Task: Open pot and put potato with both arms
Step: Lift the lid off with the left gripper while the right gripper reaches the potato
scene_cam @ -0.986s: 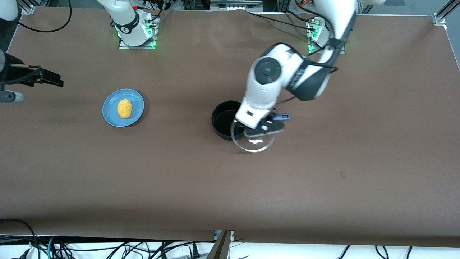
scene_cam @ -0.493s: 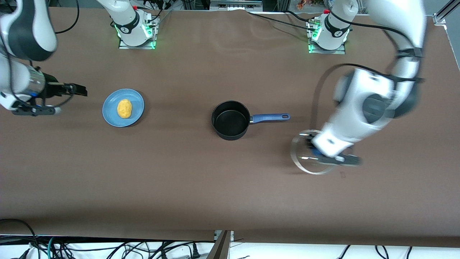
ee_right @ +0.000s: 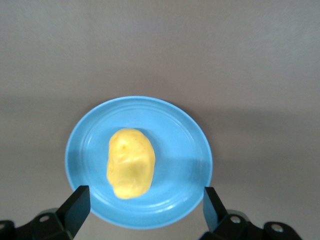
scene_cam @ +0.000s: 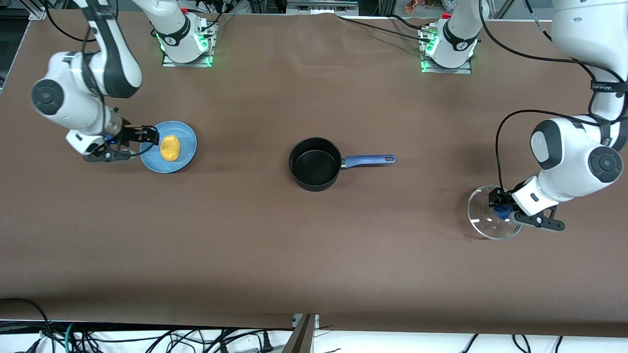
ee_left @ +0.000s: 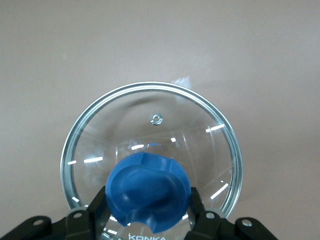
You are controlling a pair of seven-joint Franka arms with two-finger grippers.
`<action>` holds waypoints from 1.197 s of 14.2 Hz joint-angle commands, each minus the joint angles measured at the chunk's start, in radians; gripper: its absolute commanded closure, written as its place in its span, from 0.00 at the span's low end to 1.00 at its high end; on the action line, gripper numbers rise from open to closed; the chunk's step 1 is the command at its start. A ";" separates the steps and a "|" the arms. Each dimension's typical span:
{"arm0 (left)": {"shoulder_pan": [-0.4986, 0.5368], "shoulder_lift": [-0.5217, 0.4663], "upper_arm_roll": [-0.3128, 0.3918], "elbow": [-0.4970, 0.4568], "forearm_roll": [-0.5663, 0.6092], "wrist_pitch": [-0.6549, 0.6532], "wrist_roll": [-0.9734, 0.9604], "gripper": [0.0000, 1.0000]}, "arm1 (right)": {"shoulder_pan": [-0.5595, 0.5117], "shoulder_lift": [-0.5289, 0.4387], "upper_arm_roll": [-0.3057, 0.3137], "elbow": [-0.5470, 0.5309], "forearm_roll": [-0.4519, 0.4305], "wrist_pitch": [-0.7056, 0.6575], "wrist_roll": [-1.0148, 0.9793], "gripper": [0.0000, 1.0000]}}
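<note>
The potato [scene_cam: 170,147] has to go into the black pot [scene_cam: 314,164]. My right gripper will grab the potato by its long sides next.
The black pot [scene_cam: 314,164] stands open mid-table, its blue handle [scene_cam: 368,160] pointing toward the left arm's end. My left gripper [scene_cam: 503,208] is shut on the blue knob [scene_cam: 500,213] of the glass lid [scene_cam: 483,220], low at the left arm's end of the table. In the left wrist view the fingers [ee_left: 97,200] press both sides of the knob [ee_left: 148,192]. The potato [scene_cam: 170,147] lies on a blue plate [scene_cam: 186,147]. My right gripper [scene_cam: 151,137] is open at the plate's edge. In the right wrist view its fingers [ee_right: 77,200] straddle the plate [ee_right: 185,160], short of the potato [ee_right: 130,162].
Brown table cover [scene_cam: 314,255] all round. The arm bases [scene_cam: 184,39] stand along the table's edge farthest from the front camera. Cables hang below the edge nearest to that camera.
My left arm swung the lid from over the pot out to the left arm's end and lowered it. My right arm moved in from the table's end to the plate's edge.
</note>
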 commanded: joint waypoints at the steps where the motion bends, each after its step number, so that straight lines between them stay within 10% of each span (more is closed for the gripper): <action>1: 0.014 0.002 -0.009 -0.054 -0.025 0.056 0.040 0.55 | 0.000 0.019 0.010 -0.080 0.011 0.145 0.035 0.00; 7: 0.046 0.086 -0.011 -0.049 -0.053 0.088 0.038 0.37 | 0.003 0.131 0.045 -0.082 0.009 0.257 0.112 0.00; 9: 0.049 0.082 -0.009 -0.037 -0.094 0.073 0.034 0.03 | 0.003 0.169 0.043 -0.082 0.009 0.259 0.106 0.01; 13: 0.032 -0.052 -0.019 0.033 -0.085 -0.167 -0.046 0.00 | 0.003 0.165 0.046 -0.077 0.007 0.250 0.084 0.75; 17: 0.029 -0.161 -0.023 0.208 -0.015 -0.516 -0.218 0.00 | 0.003 0.068 0.085 -0.009 0.007 0.074 0.100 0.82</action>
